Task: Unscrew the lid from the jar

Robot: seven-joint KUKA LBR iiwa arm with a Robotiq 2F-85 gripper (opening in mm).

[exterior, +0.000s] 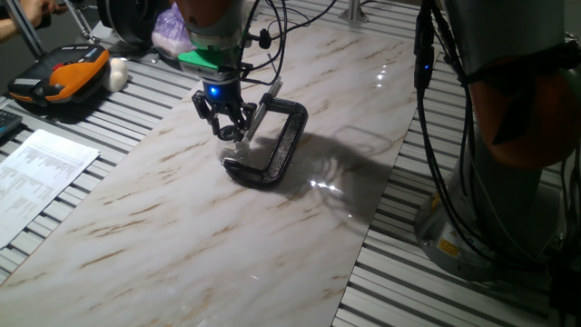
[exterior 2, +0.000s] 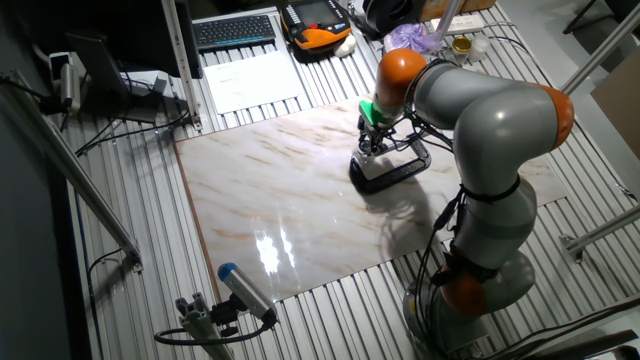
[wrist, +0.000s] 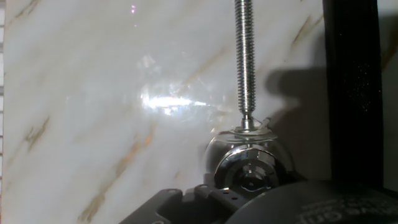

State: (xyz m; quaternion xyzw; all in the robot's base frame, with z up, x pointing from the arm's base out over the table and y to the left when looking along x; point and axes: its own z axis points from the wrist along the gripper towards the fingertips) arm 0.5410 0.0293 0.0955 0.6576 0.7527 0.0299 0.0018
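The gripper already holds the small silvery lid by its round rim (wrist: 225,163) and will turn it next, to unscrew it.
The tiny clear glass jar (wrist: 213,147) stands pinched in a black C-clamp (exterior: 280,150) that lies flat on the marble board (exterior: 182,227). Its round silvery lid (wrist: 249,172) sits on top and faces the hand camera. The clamp's threaded screw (wrist: 244,62) runs down to a steel pad pressed against the jar's side. My gripper (exterior: 232,133) hangs straight over the jar with its fingers closed on the rim of the lid. In the other fixed view the gripper (exterior 2: 372,150) covers the jar. A fingertip shows at the lid's left edge in the hand view.
The clamp's black frame (wrist: 354,93) runs along the right of the hand view. An orange-and-black pendant (exterior: 59,77), a purple bag (exterior: 170,32) and papers (exterior: 36,177) lie off the board to the left. The arm's base (exterior: 508,136) stands at the right.
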